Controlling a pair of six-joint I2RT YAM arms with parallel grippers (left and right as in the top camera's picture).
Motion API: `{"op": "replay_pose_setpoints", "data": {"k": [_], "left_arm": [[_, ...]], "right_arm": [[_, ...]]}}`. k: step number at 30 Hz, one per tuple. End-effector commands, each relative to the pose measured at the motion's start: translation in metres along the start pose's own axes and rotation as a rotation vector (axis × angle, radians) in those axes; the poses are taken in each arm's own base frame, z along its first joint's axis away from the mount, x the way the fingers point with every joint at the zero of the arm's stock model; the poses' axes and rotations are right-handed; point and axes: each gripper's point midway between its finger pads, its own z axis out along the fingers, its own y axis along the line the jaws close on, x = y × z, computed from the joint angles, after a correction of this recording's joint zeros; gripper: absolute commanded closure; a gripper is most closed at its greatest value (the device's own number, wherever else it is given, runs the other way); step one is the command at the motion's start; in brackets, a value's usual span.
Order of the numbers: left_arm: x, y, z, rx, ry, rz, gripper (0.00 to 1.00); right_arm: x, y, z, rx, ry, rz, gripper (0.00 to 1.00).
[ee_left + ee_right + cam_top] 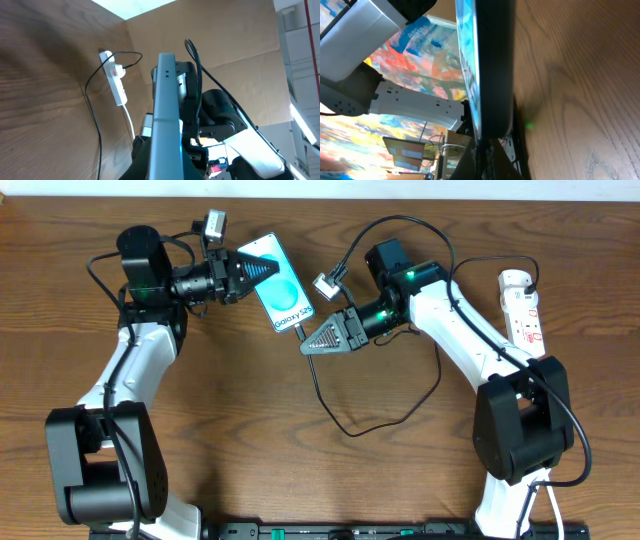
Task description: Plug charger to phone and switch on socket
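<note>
My right gripper is ready to release the plug, because the charger's black plug point(300, 333) sits straight and flush in the phone's bottom edge point(297, 323).
The phone point(278, 285) has a cyan screen and lies at an angle at the table's back middle. My left gripper point(262, 270) is shut on its upper left part. In the left wrist view the phone point(165, 120) runs edge-on between the fingers. My right gripper point(308, 343) is shut on the plug end of the charger point(322, 402), right at the phone's lower end. In the right wrist view the phone point(490, 65) is edge-on and the plug meets its bottom edge above my right gripper point(482, 160). The white socket point(524, 305) lies at the far right, also visible as the socket point(116, 82).
The charger's thin black cable loops over the wooden table point(200, 440) toward the front before running right to the socket. Thicker black robot cables point(400, 225) arch over the right arm. A white cord point(129, 120) trails from the socket.
</note>
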Motion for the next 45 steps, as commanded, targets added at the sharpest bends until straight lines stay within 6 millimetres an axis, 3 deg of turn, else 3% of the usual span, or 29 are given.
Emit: {"op": "replay_pose_setpoints", "data": {"k": [1,8,13,26,28,31,35,41,42,45], "left_arm": [[0.013,-0.011,0.001,0.051,0.085,0.025,0.93],[0.018,-0.013,0.004,0.065,0.112,0.025,0.93],[0.026,-0.017,0.015,0.077,0.145,0.033,0.93],[0.026,-0.017,0.016,0.077,0.145,0.033,0.93],[0.026,-0.017,0.016,0.077,0.145,0.034,0.93],[0.026,-0.017,0.015,0.078,0.143,0.044,0.93],[0.026,-0.017,0.015,0.077,0.143,0.044,0.93],[0.023,-0.015,0.016,0.068,0.127,0.045,0.93],[0.023,-0.015,0.016,0.067,0.125,0.044,0.93],[0.022,-0.014,0.016,0.064,0.12,0.045,0.93]], "right_arm": [[-0.006,0.008,0.0,-0.029,-0.008,-0.01,0.99],[-0.007,0.007,0.0,-0.028,-0.01,-0.009,0.99],[-0.012,0.007,-0.001,-0.027,-0.017,-0.01,0.99],[-0.013,0.007,-0.001,-0.027,-0.018,-0.018,0.99],[-0.013,0.007,-0.001,-0.027,-0.018,-0.018,0.95],[-0.013,0.007,-0.001,-0.027,-0.018,-0.017,0.82],[-0.013,0.007,-0.001,-0.027,-0.018,-0.017,0.56],[-0.013,0.007,-0.001,-0.027,-0.018,-0.016,0.06],[-0.013,0.007,-0.001,-0.027,-0.018,-0.016,0.01],[-0.013,0.007,-0.001,-0.027,-0.018,-0.017,0.01]]}}
